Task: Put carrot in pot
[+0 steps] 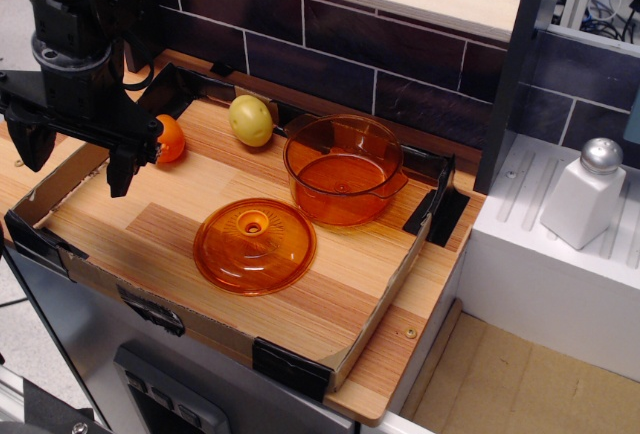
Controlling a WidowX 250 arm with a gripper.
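My gripper grabs the round orange object (171, 138) by its sides next, to put the object in the pot (345, 170).
The orange (170, 139), a small glossy orange-red ball, lies on the wooden board at the back left. My black gripper (73, 166) hangs over the board's left edge, open and empty, its jaws wide apart. Its right finger (121, 169) stands just left of the orange and covers part of the orange's left side; I cannot tell if they touch. The pot (345, 170), round, transparent orange and deep, stands upright and empty at the back right of the board, well to the right of the gripper.
A flat domed orange lid with a knob (255, 246) lies in front of the pot. A yellow-green lump (251, 119) sits between orange and pot. A low cardboard rim (385, 299) edges the board. A white shaker (585, 194) stands on the right counter.
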